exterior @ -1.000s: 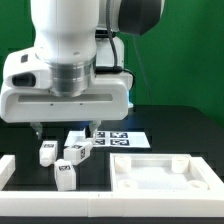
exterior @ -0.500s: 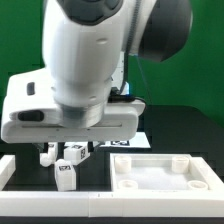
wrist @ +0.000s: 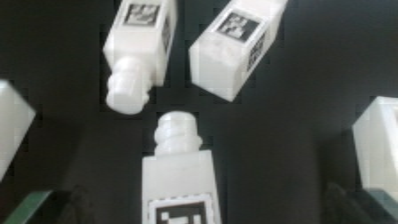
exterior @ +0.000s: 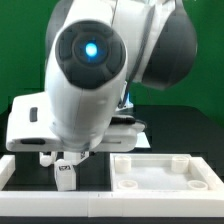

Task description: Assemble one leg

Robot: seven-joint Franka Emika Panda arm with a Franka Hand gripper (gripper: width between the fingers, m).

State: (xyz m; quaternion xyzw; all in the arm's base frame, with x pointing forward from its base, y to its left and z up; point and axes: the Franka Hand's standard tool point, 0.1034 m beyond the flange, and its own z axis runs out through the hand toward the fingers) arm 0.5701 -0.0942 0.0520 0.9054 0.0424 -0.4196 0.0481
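Observation:
I should lower before closing: my fingers are high above the closest white leg in the wrist view.
Three white legs with black-and-white tags lie on the black table in the wrist view. Two lie side by side further off (wrist: pixel 135 50) (wrist: pixel 235 52), and a third leg (wrist: pixel 178 172) lies closest, its round peg pointing at them. My gripper (wrist: pixel 199 214) is open above the closest leg, with its dark fingers (wrist: pixel 43 206) dim at both sides of that leg and not touching it. In the exterior view the arm hides the gripper. Only one leg (exterior: pixel 66 177) and parts of the other two show under it.
A large white square tray-like part (exterior: pixel 160 173) lies on the exterior view's right. A white rail (exterior: pixel 10 166) borders the table on that view's left. White parts show at both sides of the wrist view (wrist: pixel 11 118) (wrist: pixel 377 135). The arm (exterior: pixel 90 80) fills most of the exterior view.
The arm has swung toward the camera and lowered over the legs. It now hides the marker board, the gripper fingers and some of the legs in the exterior view.

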